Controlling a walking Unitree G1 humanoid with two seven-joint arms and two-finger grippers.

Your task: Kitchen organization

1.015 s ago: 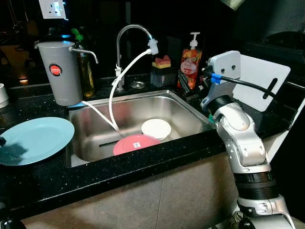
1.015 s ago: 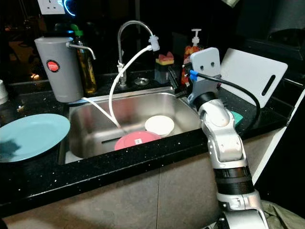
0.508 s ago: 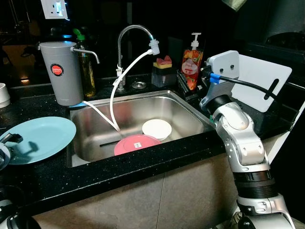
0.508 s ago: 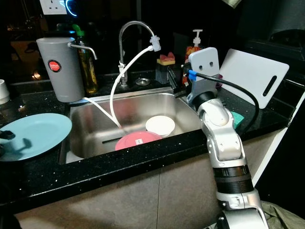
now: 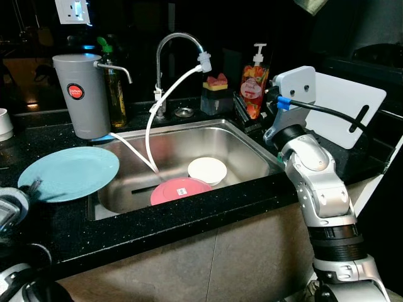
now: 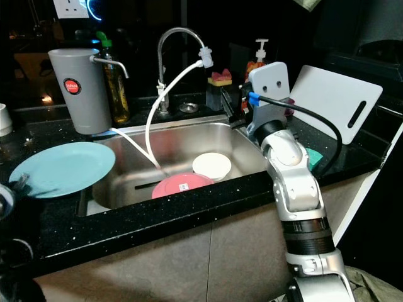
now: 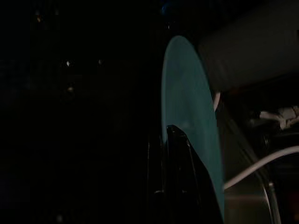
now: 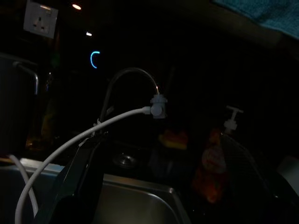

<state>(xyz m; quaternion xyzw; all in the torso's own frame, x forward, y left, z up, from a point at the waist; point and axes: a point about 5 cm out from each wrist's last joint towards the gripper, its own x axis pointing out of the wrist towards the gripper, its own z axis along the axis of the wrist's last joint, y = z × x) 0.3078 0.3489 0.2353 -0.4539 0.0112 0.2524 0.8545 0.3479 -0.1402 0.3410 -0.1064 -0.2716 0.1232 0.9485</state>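
Note:
The plate's round side is too wide for my fingers. I will grip the teal plate point(image 5: 72, 172) next with my right gripper, by its thin rim hanging over the sink.
A teal plate point(image 5: 72, 172) hangs tilted over the black counter, its right edge reaching over the left rim of the steel sink point(image 5: 176, 146). My left gripper point(image 5: 29, 187) is shut on the plate's near left edge; in the left wrist view a black finger point(image 7: 180, 158) lies against the teal plate point(image 7: 187, 93). In the sink a pink plate point(image 5: 178, 189) and a white bowl point(image 5: 207, 168) lie side by side. My right gripper point(image 8: 163, 186) is open and holds nothing, at the sink's far right corner beside the soap bottle point(image 5: 254, 85).
A faucet point(image 5: 179, 41) with a white hose stands behind the sink. A grey water filter point(image 5: 79, 94) and an oil bottle point(image 5: 114, 94) are at the back left. A sponge holder point(image 5: 216, 91) and a white cutting board point(image 5: 352, 107) stand at the back right.
The left gripper has taken hold of the teal plate, lifted its edge and carried it right, toward the sink. The right arm has stayed still.

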